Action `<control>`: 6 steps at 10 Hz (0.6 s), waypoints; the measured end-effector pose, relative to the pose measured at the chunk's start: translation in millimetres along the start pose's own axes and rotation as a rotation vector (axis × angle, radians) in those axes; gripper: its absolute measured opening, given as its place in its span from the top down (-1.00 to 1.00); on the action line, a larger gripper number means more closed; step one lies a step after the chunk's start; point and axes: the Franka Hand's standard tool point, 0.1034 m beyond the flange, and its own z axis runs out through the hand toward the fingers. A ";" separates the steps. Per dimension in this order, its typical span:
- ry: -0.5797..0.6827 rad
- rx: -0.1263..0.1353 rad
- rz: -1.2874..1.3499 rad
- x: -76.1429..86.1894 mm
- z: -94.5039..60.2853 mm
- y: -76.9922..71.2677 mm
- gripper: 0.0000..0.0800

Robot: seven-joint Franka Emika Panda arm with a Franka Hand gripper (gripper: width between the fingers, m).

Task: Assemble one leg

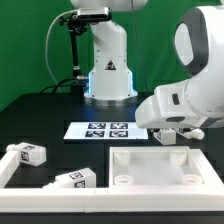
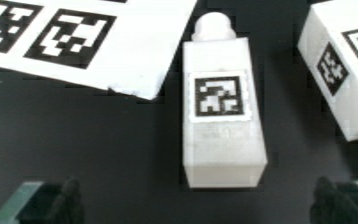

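The leg's blunt end is below my fingers, so they would miss it if my gripper closed now. My gripper needs to lower first.
In the wrist view a white leg (image 2: 220, 105) with a square tag lies flat on the black table. Its blunt end is near my gripper (image 2: 201, 203), which is open and empty. The dark fingers (image 2: 44, 200) stand wide apart, one on each side of that end, not touching it. A second leg (image 2: 345, 68) lies beside the first, partly cut off by the frame edge. In the exterior view my gripper (image 1: 173, 134) hangs low at the right, just behind the big white panel (image 1: 160, 172), and partly hides these two legs. Two more legs (image 1: 26, 153) (image 1: 76, 178) lie at the exterior view's left.
The marker board (image 1: 102, 130) lies on the table in front of the robot base (image 1: 108, 62); it also shows in the wrist view (image 2: 51, 35) next to the centred leg. Another white part (image 1: 8, 172) sits at the exterior view's lower left edge.
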 end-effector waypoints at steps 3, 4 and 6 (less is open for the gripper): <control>-0.046 0.036 0.033 -0.2 19.4 -8.5 -0.62; -0.058 0.034 0.031 0.4 24.8 -9.7 -0.62; -0.097 0.035 0.031 1.6 34.5 -10.5 -0.62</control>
